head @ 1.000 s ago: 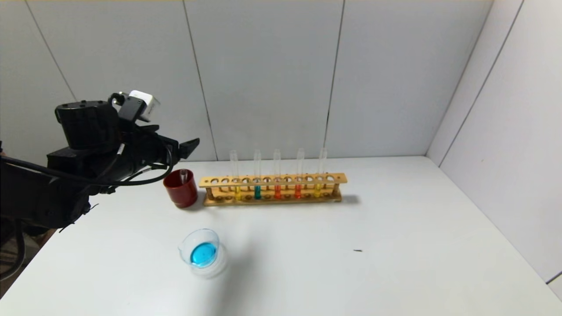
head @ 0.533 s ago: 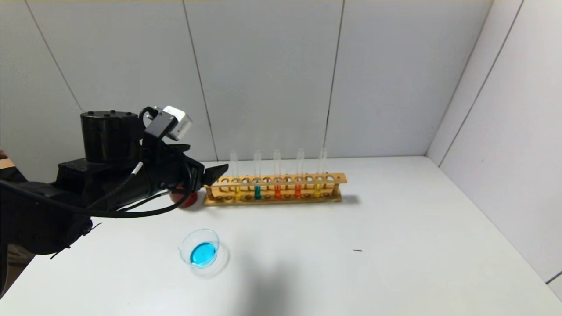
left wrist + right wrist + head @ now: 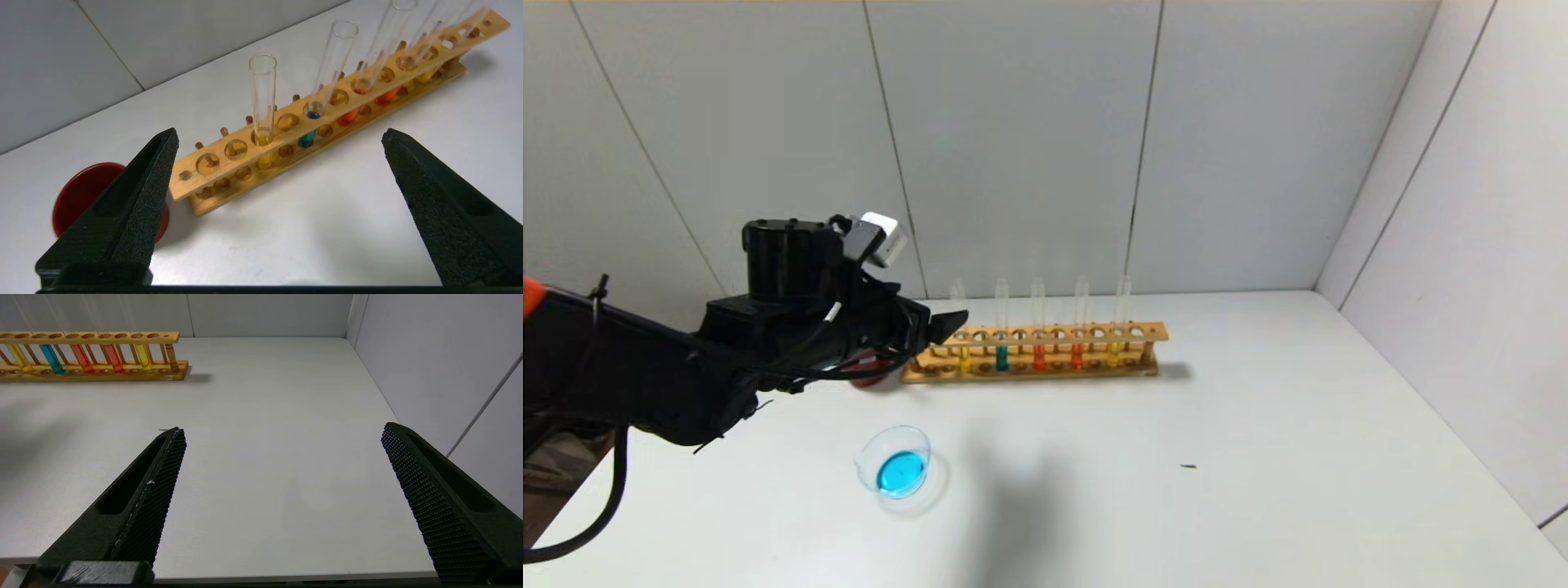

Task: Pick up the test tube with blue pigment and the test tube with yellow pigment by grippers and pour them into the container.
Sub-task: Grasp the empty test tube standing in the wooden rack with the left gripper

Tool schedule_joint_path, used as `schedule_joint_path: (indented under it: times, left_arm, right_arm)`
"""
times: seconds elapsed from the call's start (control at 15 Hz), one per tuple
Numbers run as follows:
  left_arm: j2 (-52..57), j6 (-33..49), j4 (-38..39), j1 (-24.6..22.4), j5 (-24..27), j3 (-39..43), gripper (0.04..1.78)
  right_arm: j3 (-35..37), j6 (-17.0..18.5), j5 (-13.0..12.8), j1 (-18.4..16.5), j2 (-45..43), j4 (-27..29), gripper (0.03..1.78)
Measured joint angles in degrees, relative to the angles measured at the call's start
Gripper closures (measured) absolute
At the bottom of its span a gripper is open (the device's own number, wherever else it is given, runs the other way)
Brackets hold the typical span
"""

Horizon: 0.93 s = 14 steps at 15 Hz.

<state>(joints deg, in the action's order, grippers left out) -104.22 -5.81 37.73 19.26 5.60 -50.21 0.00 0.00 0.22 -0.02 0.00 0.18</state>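
Observation:
The left gripper grabs the nearest yellow test tube by the clear glass below its opening [image 3: 959, 305] next. The rack's top bar [image 3: 1057, 334] encircles that tube lower down.
My left gripper [image 3: 939, 325] is open and empty, just left of the wooden rack [image 3: 1147, 332]. In the left wrist view the gripper [image 3: 281, 131] faces the rack's left end [image 3: 212, 163]; the nearest test tube with yellow pigment [image 3: 263, 94] stands upright beyond the fingertips. A second yellow tube [image 3: 1113, 351] is at the rack's right end. A tube with bright cyan-blue liquid shows. The glass container [image 3: 900, 469] holds cyan-blue liquid on the table in front. My right gripper [image 3: 282, 428] is open and empty above the table's near right part.
The rack also holds two orange-red tubes [image 3: 1039, 357]. A dark red cup [image 3: 81, 192] stands left of the rack, mostly hidden behind my left gripper. Walls close the back and right sides.
My left arm has swung right and forward to the rack's left end and now covers the red cup. The container and rack have not moved.

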Motion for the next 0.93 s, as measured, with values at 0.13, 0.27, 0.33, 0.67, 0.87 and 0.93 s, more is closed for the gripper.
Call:
schedule_joint_path:
  times: [0.13, 0.27, 0.33, 0.67, 0.87, 0.93]
  left_arm:
    - [-3.25, 1.0, 0.0, -0.09, -0.01, -3.28, 0.07]
    - [-6.42, 1.22, -0.02, -0.09, 0.0, -6.12, 0.08]
    - [-8.05, 1.24, -0.02, -0.13, -0.01, -7.52, 0.11]
    - [-15.27, 1.41, 0.0, -1.11, -0.06, -13.87, 0.66]
    - [-18.91, 1.55, 0.0, -1.27, 0.0, -17.31, 1.22]
    - [-19.76, 1.55, -0.05, -1.21, -0.01, -18.12, 1.37]
  right_arm:
    - [0.0, 0.0, 0.02, 0.0, 0.0, 0.0, 0.06]
    - [0.0, 0.0, 0.0, 0.0, 0.0, 0.0, 0.06]
    - [0.0, 0.0, 0.02, 0.0, 0.0, 0.0, 0.06]
    - [0.0, 0.0, 0.02, 0.0, 0.0, 0.0, 0.06]
    - [0.0, 0.0, 0.0, 0.02, 0.0, 0.0, 0.06]
    - [0.0, 0.0, 0.02, 0.02, 0.0, -0.02, 0.06]
